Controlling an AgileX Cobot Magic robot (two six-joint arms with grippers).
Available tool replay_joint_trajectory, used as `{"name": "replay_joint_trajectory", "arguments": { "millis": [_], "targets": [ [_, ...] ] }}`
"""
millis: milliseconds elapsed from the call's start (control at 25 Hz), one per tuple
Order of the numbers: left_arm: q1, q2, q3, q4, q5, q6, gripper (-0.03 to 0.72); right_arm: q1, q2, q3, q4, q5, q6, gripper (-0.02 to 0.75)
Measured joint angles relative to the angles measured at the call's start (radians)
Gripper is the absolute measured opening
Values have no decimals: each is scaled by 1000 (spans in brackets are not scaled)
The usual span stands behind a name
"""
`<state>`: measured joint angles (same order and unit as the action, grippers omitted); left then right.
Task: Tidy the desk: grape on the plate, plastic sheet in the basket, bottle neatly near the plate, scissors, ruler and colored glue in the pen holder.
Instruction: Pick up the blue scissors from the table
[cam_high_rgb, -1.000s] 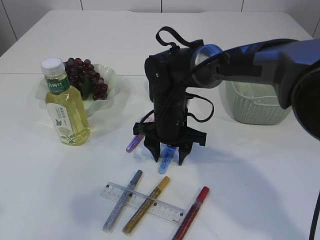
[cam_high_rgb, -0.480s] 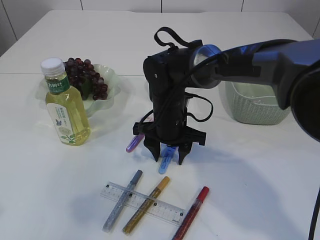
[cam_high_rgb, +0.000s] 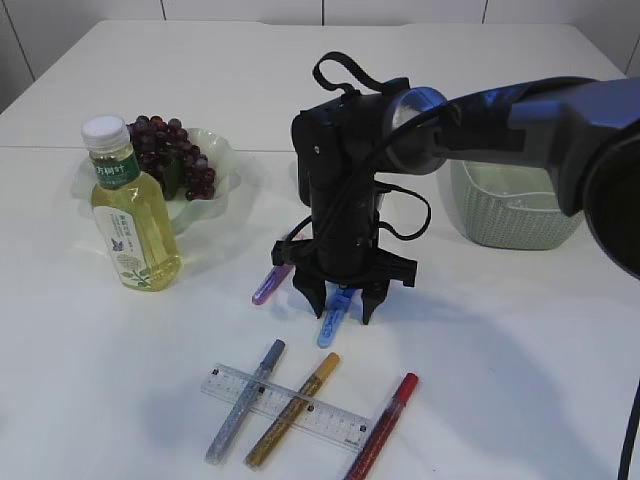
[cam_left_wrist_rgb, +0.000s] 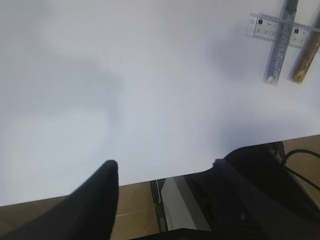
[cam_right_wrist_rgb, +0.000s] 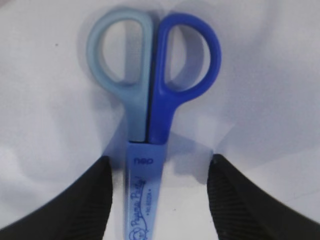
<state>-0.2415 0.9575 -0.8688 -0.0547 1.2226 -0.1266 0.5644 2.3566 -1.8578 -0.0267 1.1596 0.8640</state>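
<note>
My right gripper opens less wide than the scissors' finger loops spread, so it will next grab the narrow sheath's top end (cam_high_rgb: 340, 303) (cam_right_wrist_rgb: 145, 162) on the blue scissors.
My right gripper (cam_high_rgb: 341, 308) (cam_right_wrist_rgb: 160, 159) hangs open just over the blue scissors (cam_high_rgb: 331, 326) (cam_right_wrist_rgb: 150, 107), one finger on each side of their sheath and neither touching it. In the left wrist view my left gripper (cam_left_wrist_rgb: 164, 165) stands open and empty over the table's near edge. The grape (cam_high_rgb: 170, 152) lies on the pale green plate (cam_high_rgb: 226, 158), and the bottle (cam_high_rgb: 130, 215) stands upright in front of the plate. The clear ruler (cam_high_rgb: 285, 405) (cam_left_wrist_rgb: 277, 31) lies under a silver glue pen (cam_high_rgb: 243, 400) (cam_left_wrist_rgb: 280, 45) and a gold one (cam_high_rgb: 292, 410) (cam_left_wrist_rgb: 306, 57), with a red one (cam_high_rgb: 382, 425) beside them. The pen holder is hidden.
A pair of pink scissors in a purple sheath (cam_high_rgb: 268, 288) lies just left of the right gripper. The green basket (cam_high_rgb: 510, 215) stands at the right behind the arm, and I cannot tell what it contains. The right arm blocks the table's middle.
The right gripper has shifted only very slightly to the right over the scissors. Its jaws stay open. Nothing else moved.
</note>
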Motion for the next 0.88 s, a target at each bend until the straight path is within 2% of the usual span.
{"name": "replay_joint_trajectory", "arguments": {
  "millis": [600, 760, 880],
  "targets": [
    [0, 0, 0, 0, 0, 0, 426, 0, 0, 0, 2, -1, 0, 465],
    [0, 0, 0, 0, 0, 0, 426, 0, 0, 0, 4, -13, 0, 375],
    [0, 0, 0, 0, 0, 0, 426, 0, 0, 0, 4, -17, 0, 265]
  ]
}}
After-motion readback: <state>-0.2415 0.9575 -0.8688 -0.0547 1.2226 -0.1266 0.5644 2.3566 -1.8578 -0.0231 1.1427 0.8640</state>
